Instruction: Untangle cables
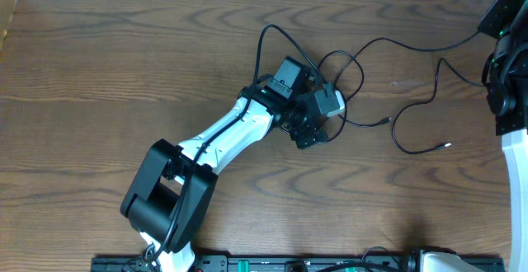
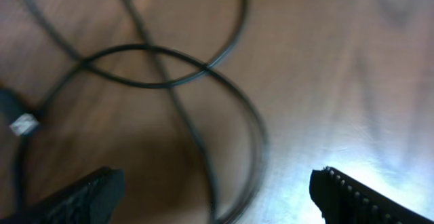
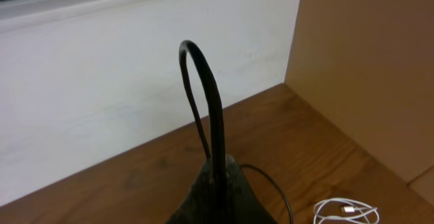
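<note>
My left gripper is going to grab the black cable by its loop. The plug end stays free to slip out and untangle.
Thin black cables lie in crossing loops at the table's middle, with loose ends trailing right toward a small plug. My left gripper hovers low over the loops. In the left wrist view its jaws are open and a blurred black cable loop runs between them without being held. A small light plug end shows at the left. My right gripper is shut on a black cable, which arches up out of the jaws. In the overhead view that arm sits at the far right with a strand leading to it.
A coiled white cable lies on the wood near a tan side wall in the right wrist view. A white back wall borders the table. The left arm's body stretches from the front left to the middle.
</note>
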